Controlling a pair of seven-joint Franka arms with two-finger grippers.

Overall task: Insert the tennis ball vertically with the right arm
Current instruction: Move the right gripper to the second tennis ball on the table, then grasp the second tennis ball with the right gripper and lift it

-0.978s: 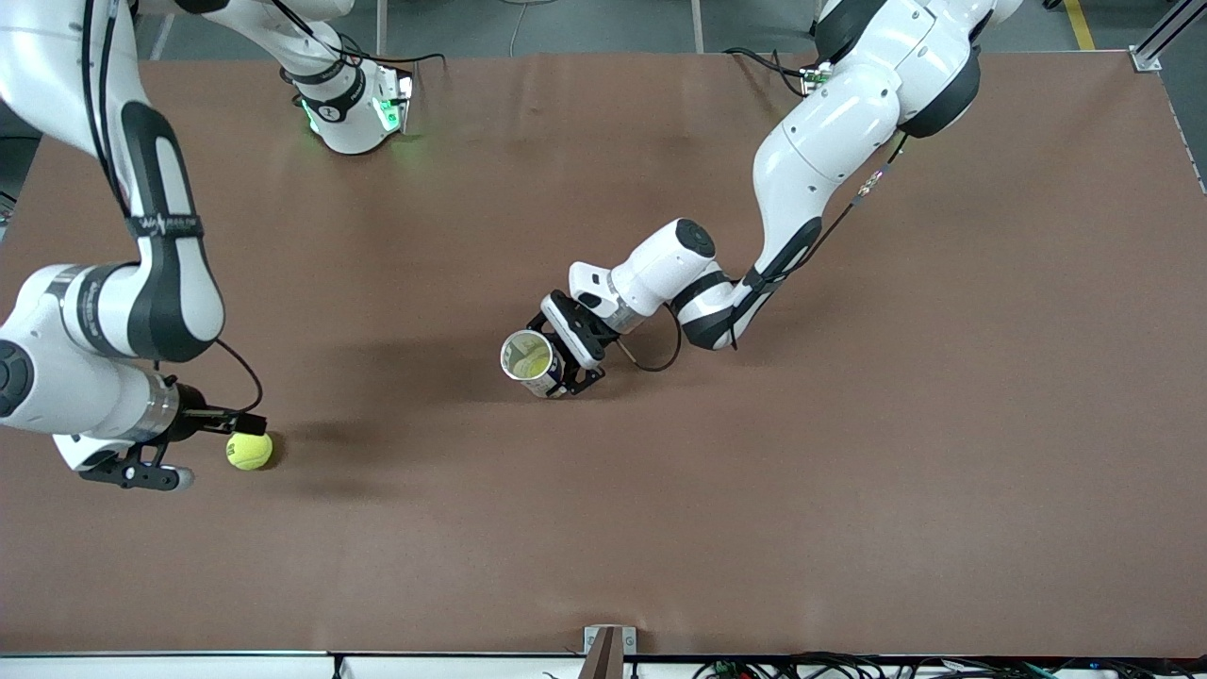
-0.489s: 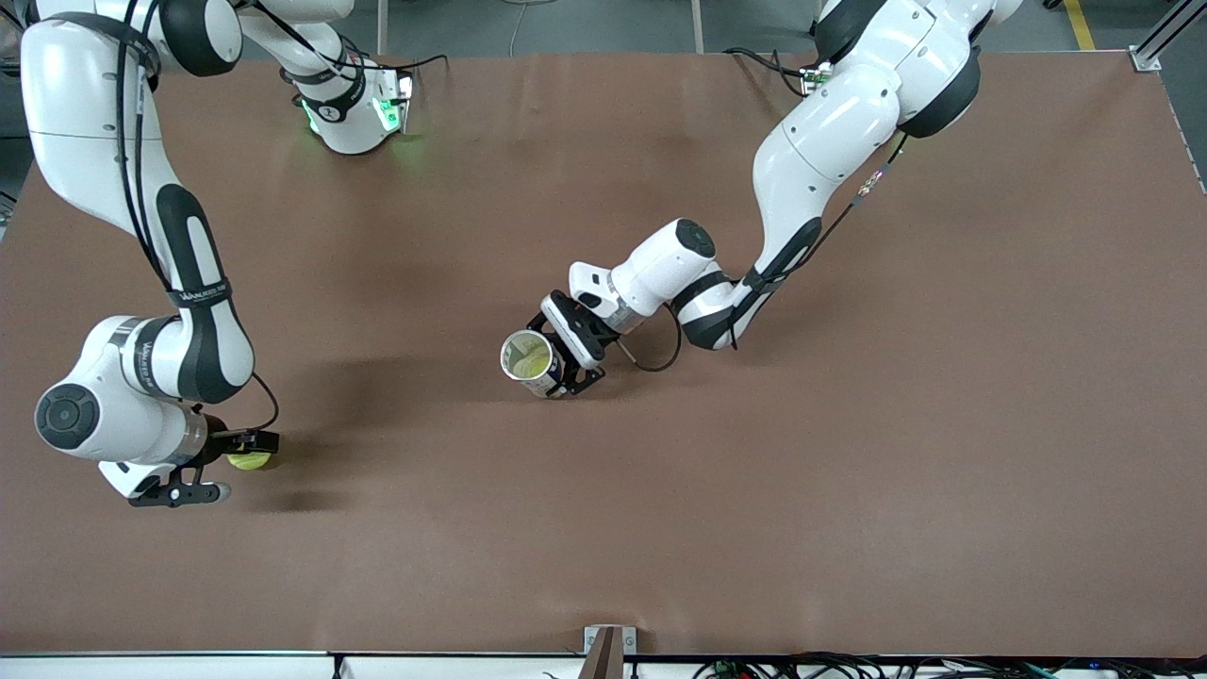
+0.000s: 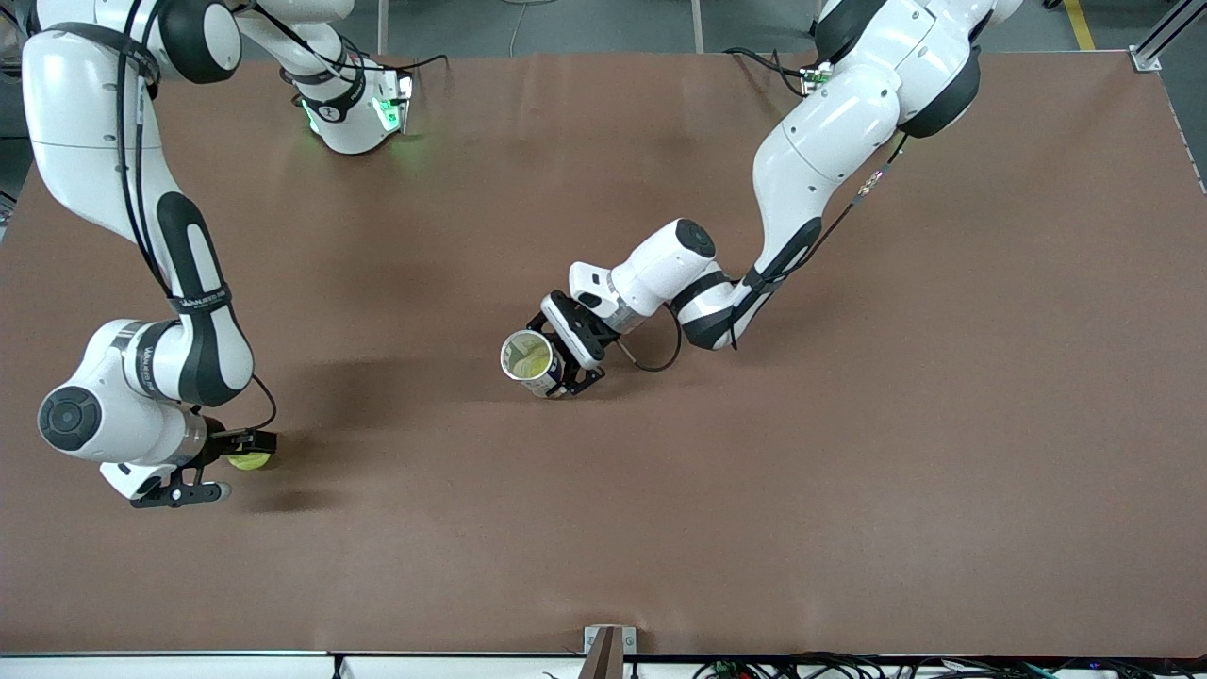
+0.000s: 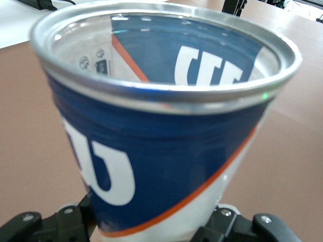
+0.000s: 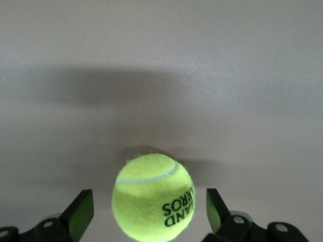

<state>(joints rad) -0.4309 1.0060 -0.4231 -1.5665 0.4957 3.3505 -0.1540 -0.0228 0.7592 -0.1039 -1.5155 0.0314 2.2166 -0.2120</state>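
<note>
The right gripper's fingers are on both sides of the tennis ball (image 3: 250, 461) and would hold it, so the right gripper needs to close now.
A yellow-green tennis ball (image 3: 250, 461) (image 5: 154, 196) lies on the brown table toward the right arm's end, nearer to the front camera than the can. My right gripper (image 3: 231, 467) (image 5: 150, 209) is down at the ball, open, with one finger (image 5: 81, 214) on each side and a gap between each finger and the ball. At mid-table my left gripper (image 3: 558, 356) (image 4: 150, 224) is shut on a blue-and-white ball can (image 3: 530, 361) (image 4: 166, 151) with a metal rim. The can's open mouth faces up, tilted, and something yellow-green shows inside.
The brown table (image 3: 849, 471) stretches wide around both arms. The right arm's base (image 3: 354, 108), lit green, stands at the table's edge farthest from the front camera. A small bracket (image 3: 608, 646) sits at the edge nearest to it.
The right arm swung in and lowered, bringing its open gripper from beside the tennis ball to around it. The left arm and the can stayed still.
</note>
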